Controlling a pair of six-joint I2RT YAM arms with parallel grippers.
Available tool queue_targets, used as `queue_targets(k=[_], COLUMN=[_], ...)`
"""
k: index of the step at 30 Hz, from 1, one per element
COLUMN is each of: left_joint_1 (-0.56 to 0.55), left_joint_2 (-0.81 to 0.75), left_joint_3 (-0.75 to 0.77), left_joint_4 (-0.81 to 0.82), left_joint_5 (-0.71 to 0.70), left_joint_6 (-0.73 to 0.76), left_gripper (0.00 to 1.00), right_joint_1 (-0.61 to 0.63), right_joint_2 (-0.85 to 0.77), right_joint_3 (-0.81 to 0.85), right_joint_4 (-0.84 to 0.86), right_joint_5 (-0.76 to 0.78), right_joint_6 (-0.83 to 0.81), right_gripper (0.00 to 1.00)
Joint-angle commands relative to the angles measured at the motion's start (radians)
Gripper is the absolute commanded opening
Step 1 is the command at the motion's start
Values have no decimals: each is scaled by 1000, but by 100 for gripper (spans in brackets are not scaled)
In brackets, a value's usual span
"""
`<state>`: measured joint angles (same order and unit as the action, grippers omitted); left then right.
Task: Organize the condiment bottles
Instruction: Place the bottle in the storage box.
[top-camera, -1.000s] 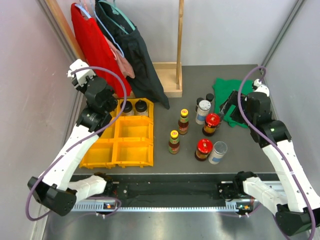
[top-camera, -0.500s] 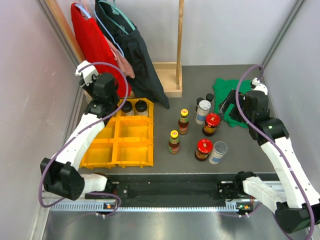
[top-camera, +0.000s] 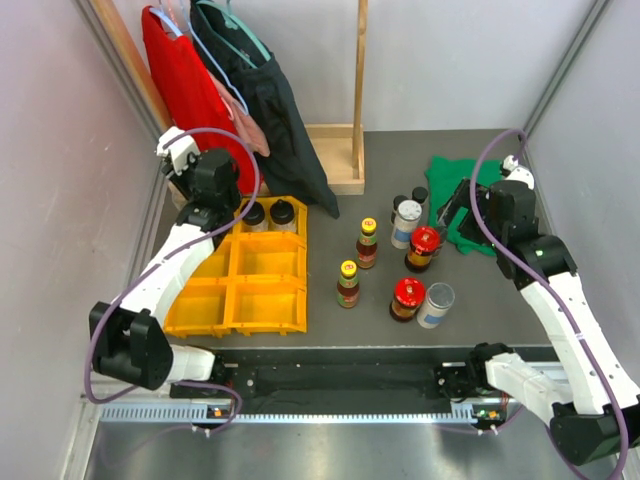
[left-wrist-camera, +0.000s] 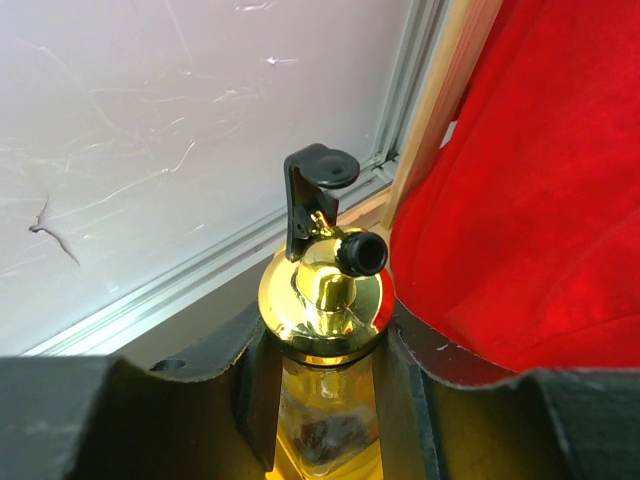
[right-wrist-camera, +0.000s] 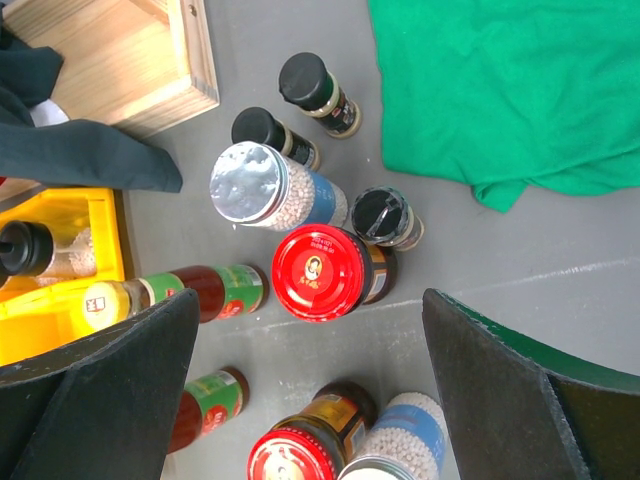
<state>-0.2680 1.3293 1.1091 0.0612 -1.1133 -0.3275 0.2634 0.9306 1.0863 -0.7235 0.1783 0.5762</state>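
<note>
The bottle hangs above its place, with the yellow box below it, so my left gripper must keep holding it and should lower it about 7 cm first, then let go.
My left gripper (left-wrist-camera: 320, 385) is shut on a tall clear gold-topped bottle (left-wrist-camera: 322, 300) with a black spout, held upright beside the red garment (left-wrist-camera: 530, 200). Yellow shows under the bottle. In the top view the left gripper (top-camera: 208, 212) hangs over the back left corner of the yellow tray (top-camera: 250, 292); the bottle is hidden there. Two black-capped jars (top-camera: 268, 212) stand in the tray's back row. My right gripper (right-wrist-camera: 310, 345) is open above a red-lidded jar (right-wrist-camera: 322, 272), touching nothing. Yellow-capped sauce bottles (top-camera: 367, 243), another red-lidded jar (top-camera: 407, 298) and silver-lidded canisters (top-camera: 406, 222) stand mid-table.
A green cloth (top-camera: 470, 195) lies at the back right under the right wrist. A wooden stand base (top-camera: 335, 170) and hanging red and dark garments (top-camera: 262, 105) crowd the back left. The side wall rail (left-wrist-camera: 200, 280) runs close to the left gripper.
The left arm has lowered its wrist, with a slight shift to the right, bringing the held bottle down over the tray's back left corner. The right arm has barely moved.
</note>
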Motion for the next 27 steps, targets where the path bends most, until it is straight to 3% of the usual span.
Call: queue_targets(k=[1,12,14,22,27], left_joint_1=[6,6,6,3,-7], left_joint_2=[11,61,73,99,117], left_joint_3=[5,-5,9,21,21], left_joint_4=[129,66,28,-57,-95], left_joint_5=[-45,-22,0,41,52], left_joint_6=[-30,-113,-160,-252,-262], left_gripper=[0,0,11,27,46], right_joint_1=[-13,-13,-13,-13,-13], right_joint_2=[1,1,1,-6,-10], right_joint_3=[-6,-9,-9,-14,-20], right_joint_4=[49,45,47,47,45], right_joint_5=[9,9,10,9,9], right_joint_6=[-10,-7,-7,-4,-6], right_gripper=[92,92,92,92,92])
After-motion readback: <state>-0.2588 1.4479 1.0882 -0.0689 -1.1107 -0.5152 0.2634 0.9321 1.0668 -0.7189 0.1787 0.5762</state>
